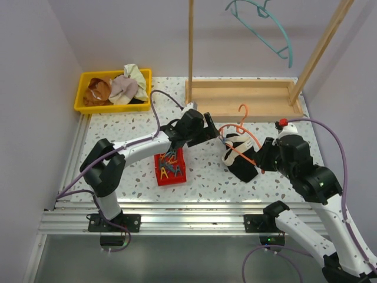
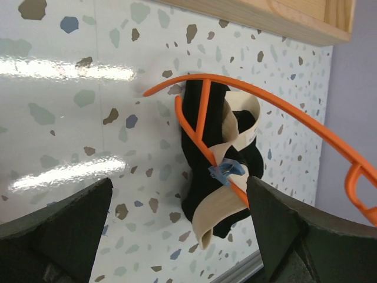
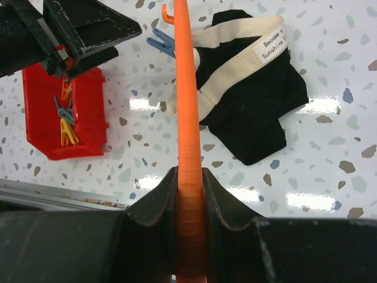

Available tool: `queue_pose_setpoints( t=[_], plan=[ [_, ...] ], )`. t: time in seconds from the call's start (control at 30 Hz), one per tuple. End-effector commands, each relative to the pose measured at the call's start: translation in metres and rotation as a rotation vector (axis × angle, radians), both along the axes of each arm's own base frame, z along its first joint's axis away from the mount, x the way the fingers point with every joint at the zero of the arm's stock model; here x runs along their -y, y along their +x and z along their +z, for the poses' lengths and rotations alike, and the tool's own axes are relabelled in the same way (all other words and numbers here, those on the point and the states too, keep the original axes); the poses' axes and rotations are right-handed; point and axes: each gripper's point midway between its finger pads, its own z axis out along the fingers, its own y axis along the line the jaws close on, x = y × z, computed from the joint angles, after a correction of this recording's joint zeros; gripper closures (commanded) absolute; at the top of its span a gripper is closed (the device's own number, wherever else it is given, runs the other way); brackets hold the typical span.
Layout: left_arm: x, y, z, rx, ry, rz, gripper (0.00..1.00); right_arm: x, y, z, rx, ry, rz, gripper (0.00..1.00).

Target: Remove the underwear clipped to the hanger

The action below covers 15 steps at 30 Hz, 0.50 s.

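My left gripper is to reach the blue clip [image 2: 227,170] and grab the two handle ends that stick out from it, so that the clip opens and lets go of the underwear.
The black underwear [image 1: 240,164] with a cream-white waistband lies on the table, held to the orange hanger [image 1: 238,131] by a blue clip [image 2: 227,170]. My right gripper [image 1: 263,157] is shut on the hanger's bar [image 3: 185,88], with the underwear [image 3: 253,112] just beyond. My left gripper [image 1: 215,133] is open and empty. Its jaws stand wide apart just short of the clipped underwear [image 2: 197,153] and hanger [image 2: 271,105]. A rust-brown garment [image 1: 97,90] lies in the yellow bin [image 1: 112,73].
The yellow bin at the back left also holds a pale cream-pink cloth bundle [image 1: 125,86]. A red bin [image 1: 179,177] with loose clips sits under my left arm. A wooden rack base [image 1: 241,100] stands behind, and a teal hanger [image 1: 268,35] hangs above it.
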Motion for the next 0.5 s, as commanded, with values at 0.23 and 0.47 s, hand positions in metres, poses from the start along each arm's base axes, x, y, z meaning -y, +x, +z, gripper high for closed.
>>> queue_pose_setpoints(
  t=[0.23,0.47],
  plan=[
    [0.033,0.004,0.047,-0.044,-0.361,-0.015,0.00,-0.007,0.003,0.015,0.072,0.042,0.030,1.00],
    [0.064,-0.006,0.032,-0.227,-0.401,-0.134,0.00,-0.005,0.002,0.016,0.080,0.037,0.034,1.00]
  ],
)
